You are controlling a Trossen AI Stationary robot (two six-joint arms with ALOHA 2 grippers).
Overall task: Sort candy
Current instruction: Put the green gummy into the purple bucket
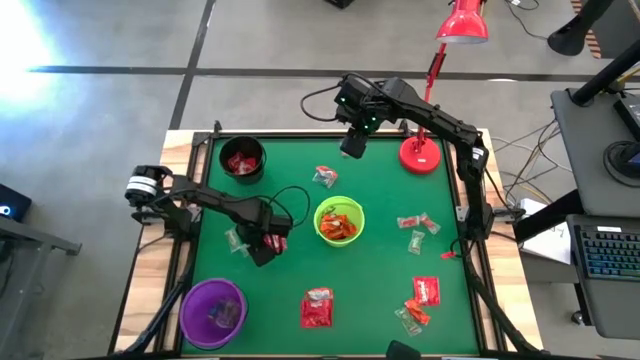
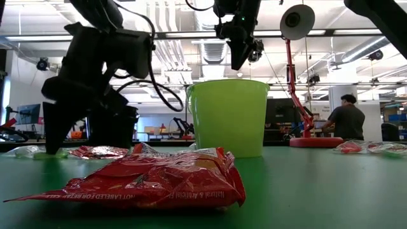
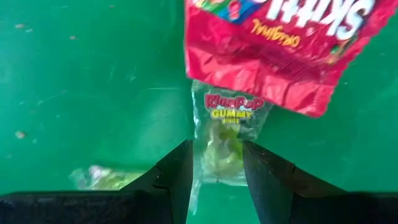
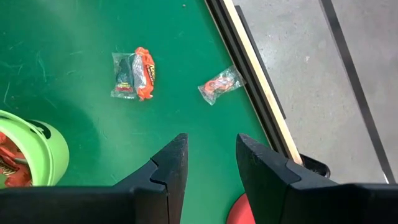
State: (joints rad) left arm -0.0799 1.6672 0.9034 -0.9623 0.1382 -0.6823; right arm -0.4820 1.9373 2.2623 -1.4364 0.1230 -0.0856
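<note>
Both fingers of my left gripper reach down to the green mat on either side of the clear gummy packet's candy bulge (image 3: 220,149), so it is time to close on the packet now.
My left gripper (image 3: 217,177) is open and low over the green mat, left of the lime-green bowl (image 1: 339,222). Its fingers stand on either side of a clear gummy packet (image 3: 221,140) lying flat; I cannot tell whether they touch it. A red Skittles packet (image 3: 273,50) overlaps that packet's far end, and another clear wrapper (image 3: 102,177) lies beside it. My right gripper (image 4: 208,168) is open and empty, raised above the mat's far part (image 1: 352,145). Below it lie an orange-and-clear sweet (image 4: 134,74) and a small clear one (image 4: 221,84).
The black bowl (image 1: 243,158) holds red packets, the lime bowl orange-red ones, and the purple bowl (image 1: 212,312) pale wrappers. Loose sweets lie at the far middle (image 1: 325,177), right (image 1: 418,222) and near side (image 1: 317,308) (image 1: 425,290). A red lamp base (image 1: 421,155) stands far right.
</note>
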